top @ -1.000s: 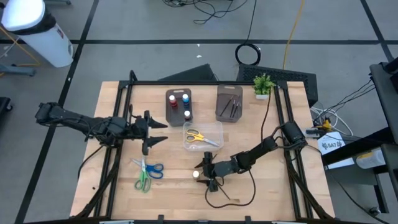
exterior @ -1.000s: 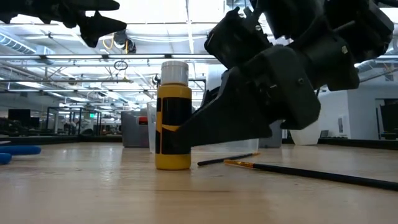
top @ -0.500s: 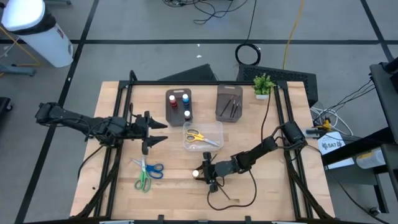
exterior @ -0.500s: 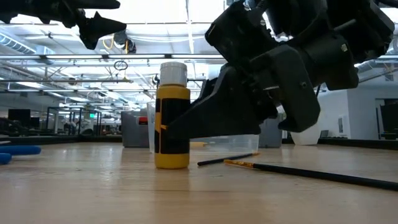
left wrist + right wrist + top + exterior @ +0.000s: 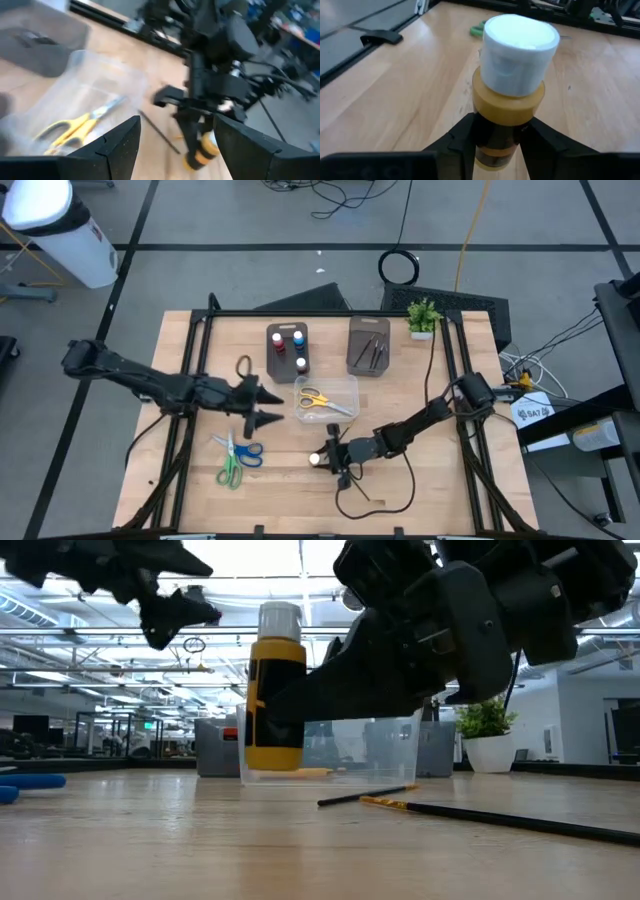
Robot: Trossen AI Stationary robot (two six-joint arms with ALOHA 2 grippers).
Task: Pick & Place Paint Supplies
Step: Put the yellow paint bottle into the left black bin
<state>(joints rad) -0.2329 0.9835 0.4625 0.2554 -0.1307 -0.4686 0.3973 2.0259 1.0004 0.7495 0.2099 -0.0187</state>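
I will next grab the small paint bottle by its white cap (image 5: 315, 459) with my left gripper, so that I can place it in the dark tray of bottles.
A small yellow paint bottle (image 5: 275, 690) with a white cap hangs above the table near its front middle, my right gripper (image 5: 326, 459) shut on it. My left gripper (image 5: 277, 407) hovers open, left of the clear plastic box (image 5: 345, 386) that holds yellow-handled scissors (image 5: 318, 399). Green and blue scissors (image 5: 236, 457) lie flat on the table near its left front. Two thin brushes (image 5: 480, 814) lie on the wood below and beside the bottle. One dark tray (image 5: 287, 352) holds several bottles, another (image 5: 368, 346) holds brushes. My right gripper pinches the bottle's body (image 5: 496, 145) between its two fingers (image 5: 462, 136), below the yellow shoulder and white cap. The fingers come at it almost level from the table's right. The bottle stays upright, lifted clear of the table.
A small potted plant (image 5: 424, 318) stands at the far right corner. Black rails (image 5: 180, 440) run along the table's left and right sides. A cable loops on the wood near the front edge (image 5: 375, 502). Bare wood lies between the trays and the left rail.
My right gripper has shut on the yellow bottle and raised it; the bottle stood on the table and now hangs clear, still upright. My left gripper has moved toward the table's right and near edge, closer to the clear box, rolling as it went.
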